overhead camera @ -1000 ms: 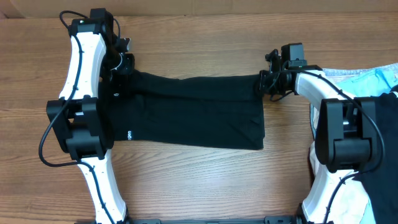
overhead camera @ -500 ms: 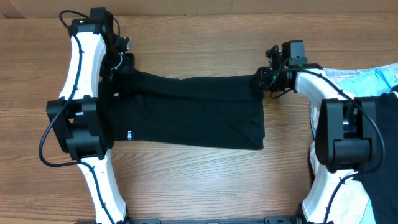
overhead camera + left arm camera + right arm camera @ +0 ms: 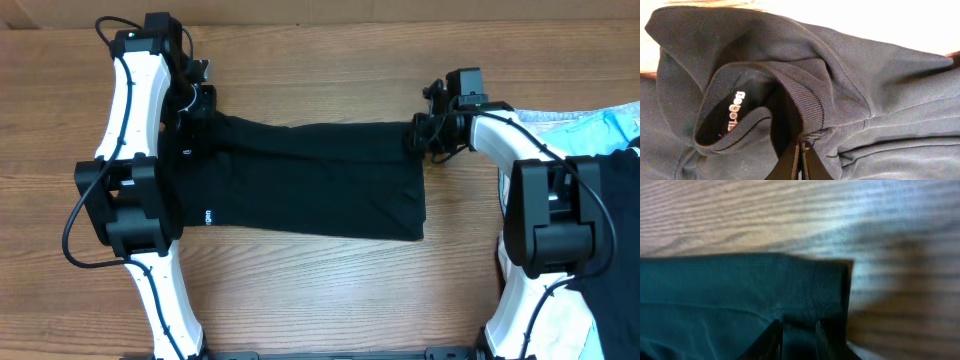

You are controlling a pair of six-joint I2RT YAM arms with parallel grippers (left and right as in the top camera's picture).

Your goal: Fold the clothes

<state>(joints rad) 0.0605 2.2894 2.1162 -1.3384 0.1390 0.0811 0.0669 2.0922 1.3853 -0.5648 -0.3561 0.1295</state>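
I will grab the black T-shirt's far hem corner with my right gripper next, opposite the collar-side pinch, to fold the T-shirt's long edge over evenly.
The black T-shirt (image 3: 310, 180) lies as a long folded strip across the table, collar end to the left and hem end to the right. My left gripper (image 3: 195, 105) is at its far-left corner. In the left wrist view this gripper (image 3: 801, 145) is shut on the shirt (image 3: 865, 65), pinching cloth just beside the ribbed collar with the white neck label (image 3: 732, 111). My right gripper (image 3: 420, 133) sits at the shirt's far-right corner. In the right wrist view its jaws (image 3: 799, 325) stand a little apart over the hem corner (image 3: 830, 285), with dark cloth in the gap.
A light-blue garment (image 3: 600, 125) and another black garment (image 3: 620, 200) are heaped at the right edge behind the right arm. White cloth (image 3: 560, 320) lies near the right arm's base. Bare wooden table (image 3: 320, 300) runs in front of the shirt.
My right gripper has shifted slightly left onto the shirt's corner and its jaws have parted a little. The left gripper and the shirt have stayed put.
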